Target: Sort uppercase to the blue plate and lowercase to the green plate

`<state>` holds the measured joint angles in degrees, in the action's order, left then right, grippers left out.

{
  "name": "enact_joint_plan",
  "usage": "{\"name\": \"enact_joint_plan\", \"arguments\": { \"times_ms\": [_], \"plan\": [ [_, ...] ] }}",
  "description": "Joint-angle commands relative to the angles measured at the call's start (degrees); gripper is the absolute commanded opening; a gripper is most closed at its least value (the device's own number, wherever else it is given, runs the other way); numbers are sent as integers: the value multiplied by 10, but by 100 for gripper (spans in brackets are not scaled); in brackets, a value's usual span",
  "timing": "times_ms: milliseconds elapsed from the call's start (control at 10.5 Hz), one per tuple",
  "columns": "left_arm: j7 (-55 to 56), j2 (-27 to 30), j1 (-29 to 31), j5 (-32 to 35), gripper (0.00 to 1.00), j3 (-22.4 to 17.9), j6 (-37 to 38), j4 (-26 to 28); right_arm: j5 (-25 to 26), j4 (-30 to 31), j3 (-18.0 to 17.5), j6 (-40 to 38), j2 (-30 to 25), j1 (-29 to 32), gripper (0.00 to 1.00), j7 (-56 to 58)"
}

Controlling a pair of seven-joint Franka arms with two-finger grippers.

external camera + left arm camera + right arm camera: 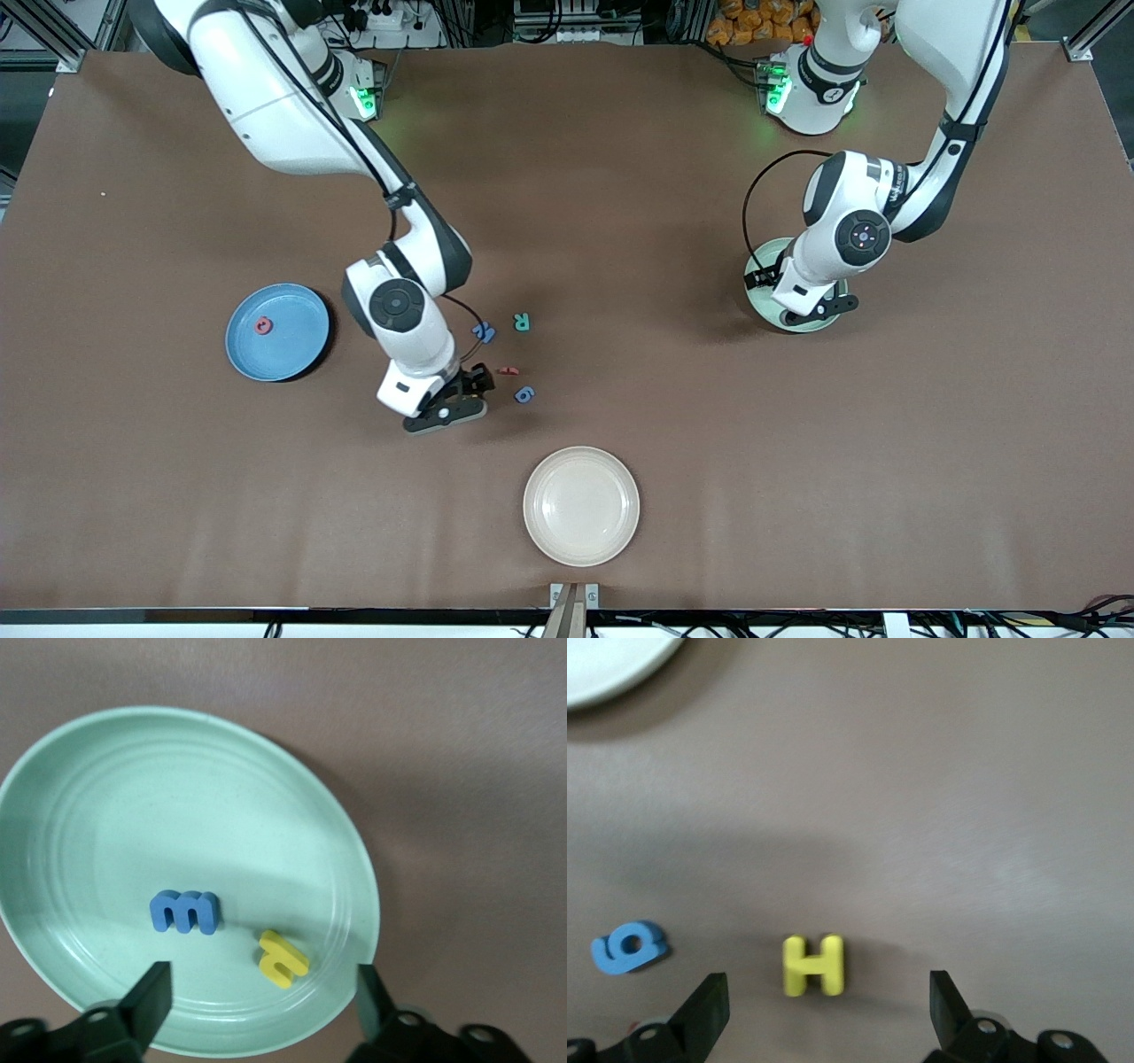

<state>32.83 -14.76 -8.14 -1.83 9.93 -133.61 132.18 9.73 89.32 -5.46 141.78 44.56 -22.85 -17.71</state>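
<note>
My right gripper grabs the yellow H by its upright bars next, to sort it onto the blue plate [297, 350].
The blue plate [297, 350] lies toward the right arm's end and holds the red Q [263, 325]. My right gripper [465, 396] is open over the yellow H [814, 966], which lies flat between its fingers [709, 1001]; the front view hides the H. Beside it lie the blue W [483, 332], the teal R [522, 322], the small red letter [508, 370] and the blue g [524, 394], the last also in the right wrist view [629, 947]. My left gripper [802, 306] hangs open and empty over the green plate [106, 788], which holds the blue m [184, 912] and the yellow h [283, 958].
A cream-white plate [581, 505] lies near the front edge of the table, nearer to the camera than the loose letters; its rim shows in the right wrist view [611, 665]. The table is covered with a brown mat [673, 230].
</note>
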Motion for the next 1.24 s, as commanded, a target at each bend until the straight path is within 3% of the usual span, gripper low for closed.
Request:
{"name": "enact_joint_plan", "arguments": {
  "times_ms": [0,191,669,1148],
  "plan": [
    [100,8,-1,-34,100,8,-1,-19,-30,-14,-1,6,22,-8,100,-2],
    [226,-27,-50,-59,100,17,-2,-94,-30,-15,0,20,31,-11,100,-13],
    [500,-178,-163,-59,100,11,-6,-308,-28,-21,4,20,39,-11,100,-11],
    [760,-223,-199,-121,100,-8,-79,-375,-29,-17,6,20,39,-6,100,-10]
  ]
}}
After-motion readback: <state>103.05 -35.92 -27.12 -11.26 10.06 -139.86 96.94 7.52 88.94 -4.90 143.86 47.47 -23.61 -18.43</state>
